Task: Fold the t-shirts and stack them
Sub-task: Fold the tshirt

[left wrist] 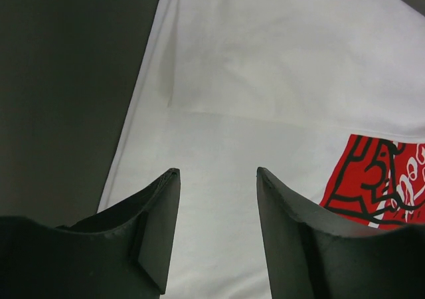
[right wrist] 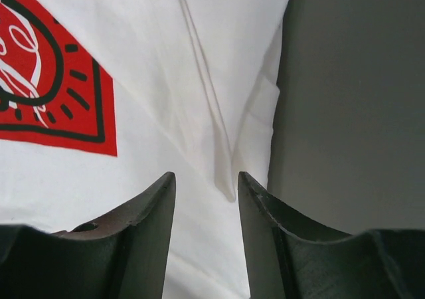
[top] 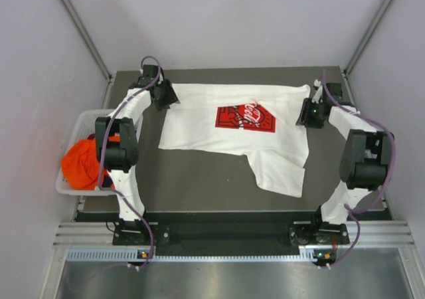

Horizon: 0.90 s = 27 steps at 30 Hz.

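Note:
Next, my right gripper grabs the white t-shirt [top: 232,129] by the slanted edge of its folded-over layer, to fold that layer toward the print.
A white t-shirt [top: 232,129] with a red and black print [top: 245,118] lies partly folded on the dark table, one part trailing toward the front right. My left gripper [top: 166,99] is open and empty over the shirt's far left edge; the left wrist view shows white cloth [left wrist: 265,80] between and beyond its fingers. My right gripper [top: 307,115] is open and empty over the shirt's right edge; the right wrist view shows a fold crease [right wrist: 212,133] and the print [right wrist: 53,80]. An orange t-shirt [top: 83,163] lies crumpled in a basket at the left.
A white basket [top: 73,123] stands at the table's left edge and holds the orange shirt. Bare dark table [top: 199,179] lies in front of the white shirt. Grey walls and metal frame posts enclose the table on three sides.

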Motion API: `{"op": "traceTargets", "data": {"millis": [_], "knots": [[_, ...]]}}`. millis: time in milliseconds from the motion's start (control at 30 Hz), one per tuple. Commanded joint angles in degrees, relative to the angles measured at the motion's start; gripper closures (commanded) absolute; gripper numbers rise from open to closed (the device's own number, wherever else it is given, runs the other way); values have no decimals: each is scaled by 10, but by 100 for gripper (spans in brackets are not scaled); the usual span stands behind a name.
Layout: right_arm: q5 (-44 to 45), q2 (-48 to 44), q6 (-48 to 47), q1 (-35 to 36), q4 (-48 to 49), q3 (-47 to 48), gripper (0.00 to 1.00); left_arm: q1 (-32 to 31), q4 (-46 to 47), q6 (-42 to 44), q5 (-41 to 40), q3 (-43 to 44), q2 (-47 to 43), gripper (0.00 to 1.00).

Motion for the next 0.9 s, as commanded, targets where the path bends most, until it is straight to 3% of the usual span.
{"op": "traceTargets", "data": {"millis": [0,233,700,867], "knots": [[-24,37,-44,10,15,58,57,2,-8,15,29,42,8,46],[-85,94,-66,20,61,143,56,6,5,24,32,42,24,46],[-100,291,-122,40,13,379,58,10,24,22,29,62,68,48],[-95,313,-139,45,2,396,57,13,30,20,23,68,79,48]]}}
